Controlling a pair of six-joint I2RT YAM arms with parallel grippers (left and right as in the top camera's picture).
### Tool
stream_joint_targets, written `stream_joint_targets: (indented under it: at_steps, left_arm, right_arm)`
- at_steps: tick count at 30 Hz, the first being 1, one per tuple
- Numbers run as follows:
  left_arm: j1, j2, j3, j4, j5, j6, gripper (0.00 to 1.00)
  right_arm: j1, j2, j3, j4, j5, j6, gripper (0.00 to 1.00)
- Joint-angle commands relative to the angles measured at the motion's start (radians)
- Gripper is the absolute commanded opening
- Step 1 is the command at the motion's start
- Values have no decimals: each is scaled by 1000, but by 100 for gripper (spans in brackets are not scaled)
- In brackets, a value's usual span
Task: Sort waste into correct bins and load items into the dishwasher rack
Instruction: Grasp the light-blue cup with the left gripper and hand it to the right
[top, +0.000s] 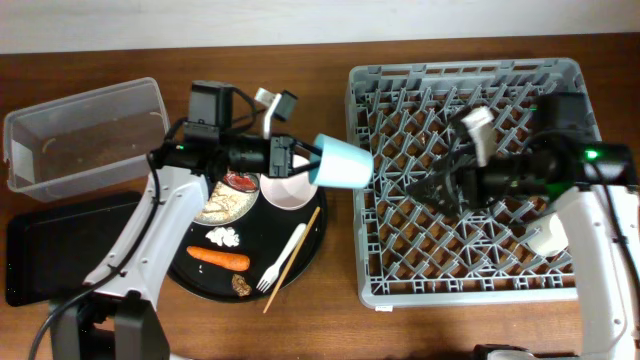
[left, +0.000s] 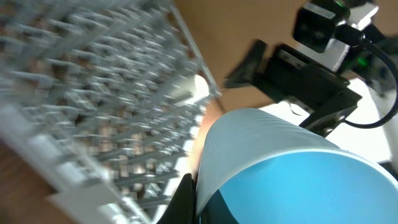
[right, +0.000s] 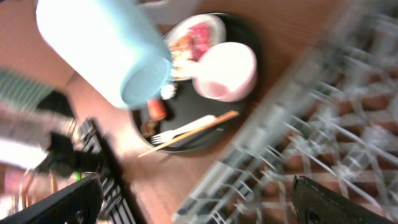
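Observation:
The light-blue cup needs its rim free to be loaded upside down in the rack (top: 460, 290). I will next grab the cup around its free base end (top: 361, 166) with my right gripper.
My left gripper (top: 305, 160) is shut on the light-blue cup (top: 340, 162) and holds it on its side in the air between the round black tray and the grey dishwasher rack (top: 460, 290). The cup fills the left wrist view (left: 286, 168) and shows in the right wrist view (right: 102, 46). My right gripper (top: 420, 185) is open and empty above the rack. On the tray lie a white bowl (top: 288, 188), a plate (top: 225, 208) with beige scraps and a red wrapper (top: 240, 180), a tissue wad (top: 224, 237), a carrot (top: 218, 258), a brown lump (top: 241, 284), a fork (top: 282, 258) and chopsticks (top: 295, 255).
A clear tub (top: 85, 135) stands at the far left with a flat black tray (top: 60, 245) in front of it. A white cup (top: 548, 238) sits in the rack's right side. The round black tray (top: 312, 235) lies just left of the rack.

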Motion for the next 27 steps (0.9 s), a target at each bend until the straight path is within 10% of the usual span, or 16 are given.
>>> stream_joint_targets:
  at_steps: [1, 16, 27]
  left_arm:
    - [-38, -8, 13, 3, 163, 31, 0]
    - [-77, -8, 13, 2, 168, 27, 0]
    - [-78, -8, 13, 2, 160, 27, 1]
  right_arm:
    - [108, 5, 12, 5, -75, -167, 99]
    - [278, 5, 12, 142, -194, -180, 100]
    - [288, 5, 12, 158, -194, -179, 58]
